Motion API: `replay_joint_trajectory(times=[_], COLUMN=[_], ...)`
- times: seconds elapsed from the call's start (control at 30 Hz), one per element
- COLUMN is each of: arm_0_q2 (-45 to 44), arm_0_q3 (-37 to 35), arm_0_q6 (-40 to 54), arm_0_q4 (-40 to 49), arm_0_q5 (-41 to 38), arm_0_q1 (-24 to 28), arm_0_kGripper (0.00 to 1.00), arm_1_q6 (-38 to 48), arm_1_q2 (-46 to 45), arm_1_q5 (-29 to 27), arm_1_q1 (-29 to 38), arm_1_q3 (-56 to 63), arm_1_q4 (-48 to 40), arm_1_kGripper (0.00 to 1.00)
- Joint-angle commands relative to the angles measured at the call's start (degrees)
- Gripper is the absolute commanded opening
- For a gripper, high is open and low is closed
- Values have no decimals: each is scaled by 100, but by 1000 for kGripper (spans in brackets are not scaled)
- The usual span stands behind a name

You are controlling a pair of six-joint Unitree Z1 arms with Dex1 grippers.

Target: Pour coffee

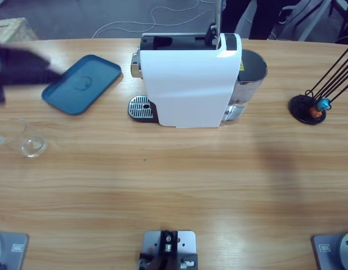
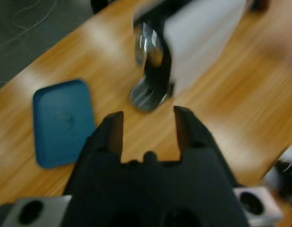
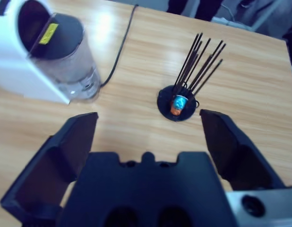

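Observation:
Next, my right gripper grabs the blue capsule by its exposed end (image 1: 324,104) (image 3: 180,102). Thin rods crowd over the stand and an orange capsule sits on the stand right beside the blue one.
The white coffee machine (image 1: 191,79) stands at the back middle of the table, its metal drip tray (image 1: 141,107) on its left side. A clear glass cup (image 1: 32,146) sits far left, apart from the machine. In the left wrist view my left gripper (image 2: 146,118) is open and holds nothing, hovering above the wood with the machine (image 2: 202,47) and drip tray (image 2: 148,97) ahead. My right gripper (image 3: 148,118) is open and holds nothing, over the table near the machine's water tank (image 3: 65,56). A dark blurred arm (image 1: 19,67) shows at the high view's left edge.
A blue tray (image 1: 81,83) lies left of the machine, also seen as the blue tray (image 2: 61,123). A black capsule stand (image 1: 310,107) with thin rods and a capsule (image 3: 178,103) stands at the right. A cable (image 3: 120,52) runs behind the tank.

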Motion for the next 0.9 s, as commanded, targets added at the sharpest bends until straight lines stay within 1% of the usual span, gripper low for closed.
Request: replay_joint_trajectory(times=[0.03,0.07,0.13,0.17,0.23,0.27,0.37,0.5,0.77,0.8,0.83,0.87,0.9], arm_0_q2=[-1204,-1262,-1387,-1440,-1510,-1514,-1489,-1426,-1320,-1324,-1334,-1338,-1334], arm_0_q3=[1144,1214,1321,1365,1421,1432,1423,1390,1356,1356,1356,1362,1365], arm_0_q6=[-73,-118,-164,-224,-324,-373,-452,-540,-593,-602,-612,-612,-617], arm_0_q4=[173,182,196,196,205,205,198,196,196,196,196,196,196], arm_0_q5=[339,337,339,339,337,330,321,321,321,321,321,321,321], arm_0_q1=[-235,-235,-235,-235,-235,-235,-235,-235,-235,-235,-235,-235,-235], arm_0_kGripper=[987,987,987,987,987,987,987,987,987,987,987,986,987], arm_1_q6=[845,1053,1281,1327,1330,1330,1283,1079,938,930,886,812,770], arm_1_q2=[1223,1312,1518,1613,1764,1856,2126,2504,3177,3206,3223,3234,3228], arm_1_q5=[-292,-305,-305,-312,-313,-301,-171,238,478,485,486,506,521], arm_1_q1=[-682,-715,-729,-738,-867,-1046,-1505,-2072,-2336,-2384,-2431,-2500,-2552], arm_1_q3=[1469,1722,2168,2318,2479,2543,2664,2741,2785,2785,2785,2785,2780], arm_1_q4=[-1816,-2040,-2551,-2781,-3156,-3333,-3755,-4342,-5205,-5249,-5292,-5336,-5346], arm_1_kGripper=[1000,987,890,865,706,661,660,660,658,638,574,545,545])
